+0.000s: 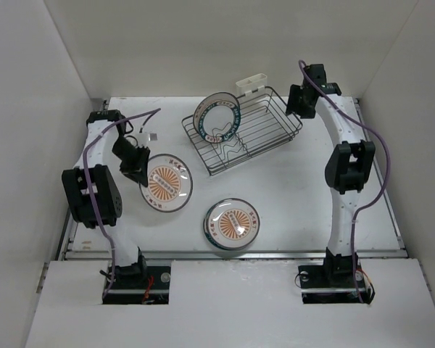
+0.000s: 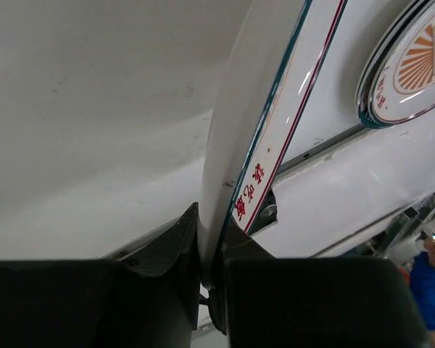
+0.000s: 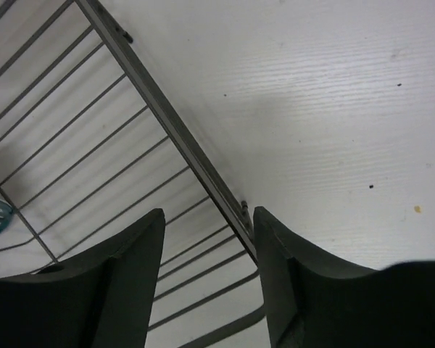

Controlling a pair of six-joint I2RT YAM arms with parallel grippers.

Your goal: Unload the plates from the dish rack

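My left gripper should keep hold of the sunburst plate and lower it about 6 cm to the table before letting go. The plate hangs tilted by its rim above the table and would drop if the gripper opened now.
The dark wire dish rack (image 1: 257, 134) stands at the back middle. One white plate with a teal lettered rim (image 1: 217, 118) stands upright in its left end. My left gripper (image 1: 136, 169) is shut on the rim of a white plate with an orange sunburst centre (image 1: 168, 183), held low over the table left of the rack. In the left wrist view the jaws (image 2: 214, 254) pinch that plate's edge (image 2: 275, 109). A second sunburst plate (image 1: 232, 223) lies flat at the front middle and also shows in the left wrist view (image 2: 409, 65). My right gripper (image 1: 297, 103) is open at the rack's right end, its jaws (image 3: 209, 225) astride the rack's rail (image 3: 167, 123).
A small cream plastic holder (image 1: 251, 85) hangs on the rack's far edge. White walls close in the table on the left, back and right. A metal strip (image 1: 275, 254) runs along the table's front edge.
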